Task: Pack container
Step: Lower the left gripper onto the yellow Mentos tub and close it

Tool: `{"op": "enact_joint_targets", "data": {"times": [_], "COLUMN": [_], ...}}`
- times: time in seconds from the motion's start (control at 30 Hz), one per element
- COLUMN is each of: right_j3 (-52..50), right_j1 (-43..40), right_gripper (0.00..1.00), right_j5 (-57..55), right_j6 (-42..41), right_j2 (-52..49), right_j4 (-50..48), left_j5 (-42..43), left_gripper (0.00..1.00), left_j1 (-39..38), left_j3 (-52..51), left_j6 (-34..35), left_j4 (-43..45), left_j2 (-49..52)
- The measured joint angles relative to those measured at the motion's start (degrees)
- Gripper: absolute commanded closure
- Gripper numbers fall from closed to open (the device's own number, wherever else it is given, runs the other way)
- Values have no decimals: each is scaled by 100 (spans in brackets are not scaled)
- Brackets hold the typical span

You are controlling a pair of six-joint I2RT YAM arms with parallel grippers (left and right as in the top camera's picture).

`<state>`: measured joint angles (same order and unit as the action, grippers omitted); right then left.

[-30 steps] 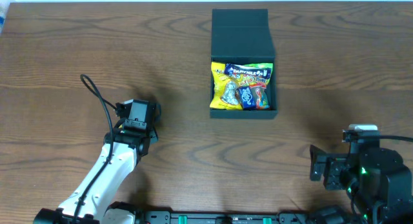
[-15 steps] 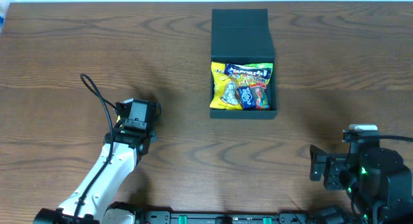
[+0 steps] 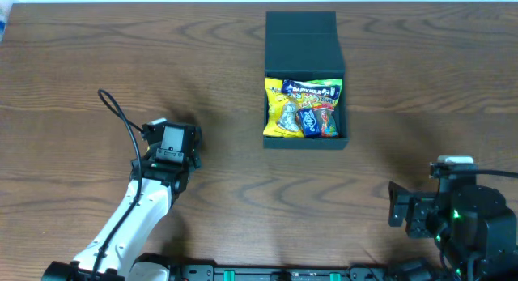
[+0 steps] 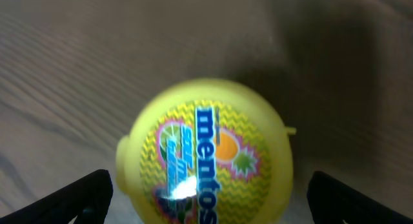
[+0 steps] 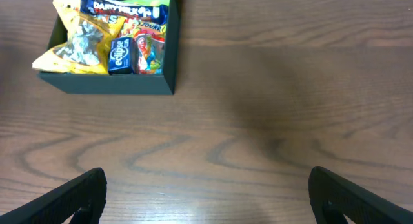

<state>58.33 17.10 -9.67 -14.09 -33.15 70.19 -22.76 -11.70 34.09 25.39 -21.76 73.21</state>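
My left gripper should next grab the upright Mentos tub from above, on opposite sides of its round lid, to pack it into the container.
The container is a dark box in the middle of the table, its flap lid folded back. Several snack packets fill it, yellow, green, blue and red. The right wrist view shows it at the top left. A round yellow Mentos tub lies on the wood in the left wrist view. My left gripper stands open, one finger on each side of the tub with a gap at both. In the overhead view the left wrist hides the tub. My right gripper is open over bare wood.
The right arm sits at the table's near right corner, well short of the container. A black cable loops out left of the left arm. The table's far edge runs along the top of the overhead view.
The left wrist has shifted slightly to the left and away from the table's near edge. The right arm and the container have not moved.
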Motion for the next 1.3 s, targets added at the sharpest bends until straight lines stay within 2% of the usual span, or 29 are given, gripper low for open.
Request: {"op": "enact_joint_targets", "data": {"times": [0.17, 0.23, 0.3, 0.5, 0.8, 0.87, 1.0, 1.17, 1.3], "right_j3": [0, 0, 0, 0, 0, 0, 0, 0, 0], "right_j1": [0, 0, 0, 0, 0, 0, 0, 0, 0], "right_gripper": [1, 1, 1, 1, 1, 1, 1, 1, 1], "right_j5": [0, 0, 0, 0, 0, 0, 0, 0, 0], "right_j6": [0, 0, 0, 0, 0, 0, 0, 0, 0], "right_j2": [0, 0, 0, 0, 0, 0, 0, 0, 0], "right_j4": [-17, -20, -22, -22, -20, -20, -20, -20, -20], "left_j5": [-149, -168, -168, -170, -192, -205, -208, -208, -195], "left_gripper": [3, 0, 9, 27, 48, 49, 64, 70, 80], "left_j1": [0, 0, 0, 0, 0, -2, 0, 0, -2], "left_j3": [0, 0, 0, 0, 0, 0, 0, 0, 0], "left_j6": [-37, -42, -37, -87, -131, -125, -125, -122, -122], "left_j4": [251, 295, 302, 317, 400, 409, 417, 426, 426], "left_j2": [92, 166, 249, 398, 400, 400, 400, 400, 400]}}
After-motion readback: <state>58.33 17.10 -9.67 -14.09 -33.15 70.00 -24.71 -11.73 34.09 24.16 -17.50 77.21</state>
